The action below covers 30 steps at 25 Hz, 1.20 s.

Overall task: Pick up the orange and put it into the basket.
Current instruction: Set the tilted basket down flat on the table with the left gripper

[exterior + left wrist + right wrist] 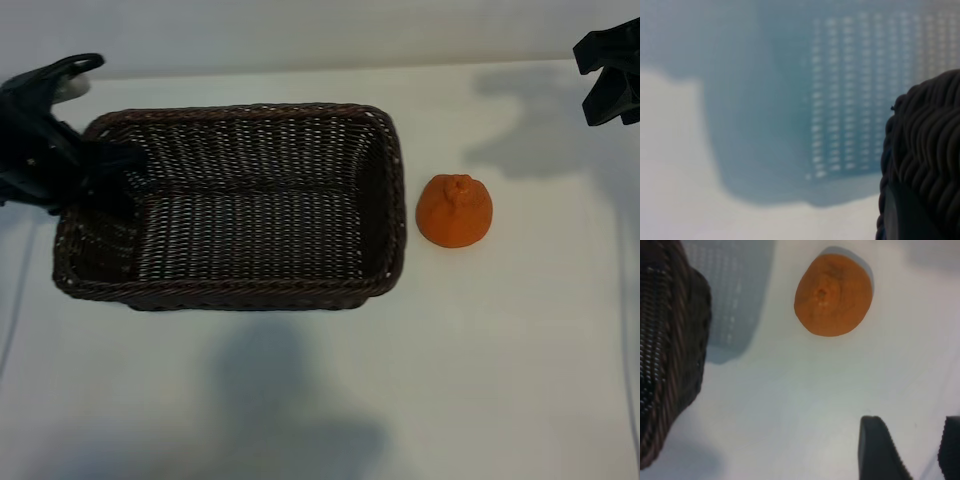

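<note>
The basket's bottom hangs above the white table, and the basket's woven shadow lies apart from it in the left wrist view, so it's too early to let go. My left gripper needs to keep holding the basket and first lower it about 8 cm while moving it about 5 cm toward the orange, then open.
The orange (455,210) sits on the white table just right of the basket (240,296), apart from it, stem bump up. It also shows in the right wrist view, orange (832,295), beside the basket's end (665,340). My right gripper (610,70) hangs at the far right back, well away from the orange; its jaws (915,450) stand open and hold nothing. My left gripper (105,165) is at the basket's left end, shut on the braided rim (930,140), with one finger (905,217) against the weave. The basket holds nothing.
White tabletop (320,400) lies in front of the basket and around the orange. Soft arm shadows fall on it at front centre and back right. The table's back edge runs behind the basket.
</note>
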Motion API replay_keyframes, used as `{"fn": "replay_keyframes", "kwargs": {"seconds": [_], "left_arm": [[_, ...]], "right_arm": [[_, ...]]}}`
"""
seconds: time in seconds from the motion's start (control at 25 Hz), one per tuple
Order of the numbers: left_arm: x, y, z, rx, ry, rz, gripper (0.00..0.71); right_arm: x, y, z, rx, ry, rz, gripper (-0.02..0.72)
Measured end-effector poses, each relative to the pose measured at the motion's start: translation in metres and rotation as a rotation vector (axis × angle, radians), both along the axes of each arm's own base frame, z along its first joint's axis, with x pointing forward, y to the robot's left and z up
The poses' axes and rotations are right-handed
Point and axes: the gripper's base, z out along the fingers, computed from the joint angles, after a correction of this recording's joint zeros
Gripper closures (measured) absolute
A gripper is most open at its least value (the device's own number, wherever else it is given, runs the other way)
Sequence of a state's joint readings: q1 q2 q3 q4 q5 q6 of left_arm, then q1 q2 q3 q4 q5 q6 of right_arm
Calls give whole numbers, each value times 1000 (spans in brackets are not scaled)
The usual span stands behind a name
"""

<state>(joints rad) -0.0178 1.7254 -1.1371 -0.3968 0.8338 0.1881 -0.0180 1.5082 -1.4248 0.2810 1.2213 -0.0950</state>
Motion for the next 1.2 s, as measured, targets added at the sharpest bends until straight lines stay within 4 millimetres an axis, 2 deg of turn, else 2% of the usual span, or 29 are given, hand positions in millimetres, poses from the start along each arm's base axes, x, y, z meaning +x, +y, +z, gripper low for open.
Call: {"fn": "replay_keyframes", "kwargs": {"seconds": [0.2,0.4,0.52,0.8,1.2], "left_arm": [[12,-12,0,-25,4,-17,555],[17,-15,1,-37,-5,-13,555],[20,-16,-11,-38,30,-14,555],[30,-26,-53,-25,96,-18,556],[40,-33,-75,-17,65,7,556]], "right_arm": [[0,0,0,0,0,0,376],[0,0,0,0,0,1,376],[0,0,0,0,0,1,376],[0,0,0,0,0,1,376],[0,0,0,1,0,1,376]]}}
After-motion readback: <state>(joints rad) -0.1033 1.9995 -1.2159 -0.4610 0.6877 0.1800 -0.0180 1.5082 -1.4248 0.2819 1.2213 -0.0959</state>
